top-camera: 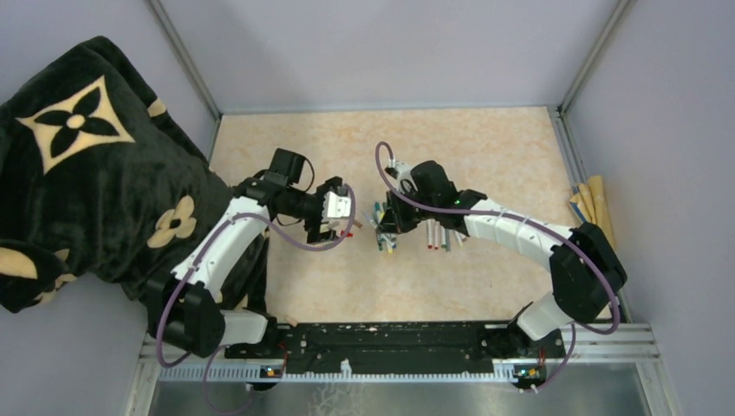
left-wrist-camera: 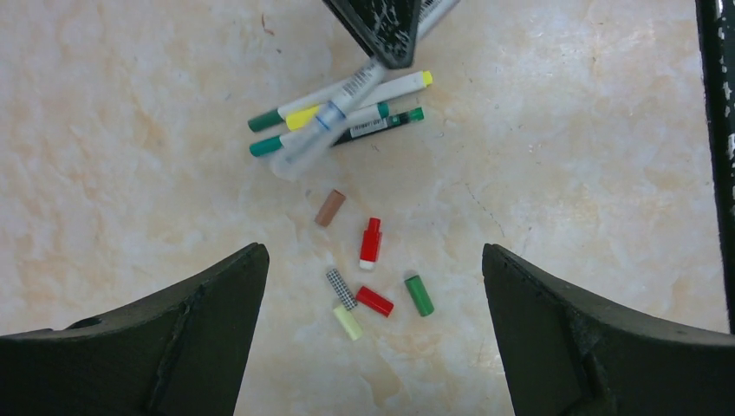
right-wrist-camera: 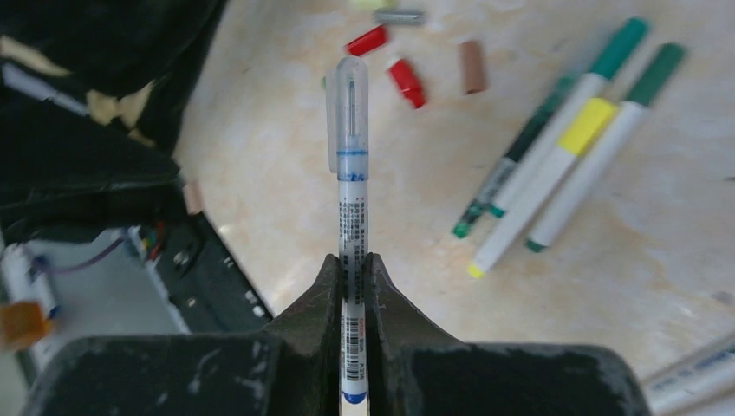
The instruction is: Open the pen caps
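Note:
The left gripper grabs the clear cap (top-camera: 367, 217) (left-wrist-camera: 306, 146) next, to pull it off the pen, leaving the pen's white body to my right gripper.
My right gripper (right-wrist-camera: 354, 264) is shut on a white pen (right-wrist-camera: 351, 208) whose clear cap (right-wrist-camera: 347, 113) with a blue band is still on. It holds the pen above a small pile of pens (left-wrist-camera: 381, 117) with green and yellow caps. My left gripper (left-wrist-camera: 373, 251) stands wide open over several loose pen caps on the table: brown (left-wrist-camera: 329, 208), red (left-wrist-camera: 370, 243), chequered grey (left-wrist-camera: 341, 289), a second red (left-wrist-camera: 374, 301), green (left-wrist-camera: 419, 295) and pale yellow (left-wrist-camera: 347, 322). From above, the left gripper (top-camera: 342, 212) and right gripper (top-camera: 387, 225) face each other at mid-table.
A dark blanket with a flower pattern (top-camera: 87, 173) covers the left side beside the left arm. More pens (top-camera: 438, 236) lie under the right forearm. A folded yellow cloth lies beyond the right rail. Metal frame posts edge the beige tabletop (top-camera: 485, 147).

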### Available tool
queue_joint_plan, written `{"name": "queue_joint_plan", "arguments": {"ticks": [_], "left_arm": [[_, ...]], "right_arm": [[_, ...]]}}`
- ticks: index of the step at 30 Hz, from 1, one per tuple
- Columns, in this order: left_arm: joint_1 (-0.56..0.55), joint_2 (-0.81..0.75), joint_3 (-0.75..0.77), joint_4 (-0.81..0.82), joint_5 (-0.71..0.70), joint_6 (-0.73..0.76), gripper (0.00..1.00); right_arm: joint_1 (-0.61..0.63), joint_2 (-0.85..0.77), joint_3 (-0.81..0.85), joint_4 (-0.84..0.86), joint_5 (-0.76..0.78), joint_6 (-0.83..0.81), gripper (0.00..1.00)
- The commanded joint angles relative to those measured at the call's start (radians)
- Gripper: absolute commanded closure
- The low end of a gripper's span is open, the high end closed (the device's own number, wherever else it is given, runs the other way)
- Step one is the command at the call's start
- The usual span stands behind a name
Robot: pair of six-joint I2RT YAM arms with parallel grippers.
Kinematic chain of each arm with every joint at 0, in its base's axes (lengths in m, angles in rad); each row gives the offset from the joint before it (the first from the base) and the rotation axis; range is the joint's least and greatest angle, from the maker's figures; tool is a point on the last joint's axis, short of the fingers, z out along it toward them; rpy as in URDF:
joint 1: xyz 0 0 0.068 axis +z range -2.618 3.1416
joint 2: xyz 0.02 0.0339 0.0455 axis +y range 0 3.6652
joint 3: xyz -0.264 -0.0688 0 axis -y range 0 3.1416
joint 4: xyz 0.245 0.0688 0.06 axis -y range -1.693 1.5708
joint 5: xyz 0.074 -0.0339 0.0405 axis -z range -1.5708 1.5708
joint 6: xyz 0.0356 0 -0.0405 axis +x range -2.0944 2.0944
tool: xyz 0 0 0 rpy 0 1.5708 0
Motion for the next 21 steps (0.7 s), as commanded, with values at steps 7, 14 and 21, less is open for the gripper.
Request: {"name": "queue_joint_plan", "arguments": {"ticks": [7,14,21], "left_arm": [[-0.069,-0.052,-0.041,-0.071,0.066,0.255,0.01],[-0.131,-0.034,-0.071,-0.066,-0.036,0.268,0.37],[-0.159,-0.046,-0.114,0.015,-0.130,0.253,0.78]], "right_arm": [[0.000,0.102,0.078,0.098,-0.522,0.092,1.00],[-0.001,0.145,0.104,0.136,-0.565,0.127,1.00],[0.005,0.156,0.085,0.183,-0.578,0.161,1.00]]}}
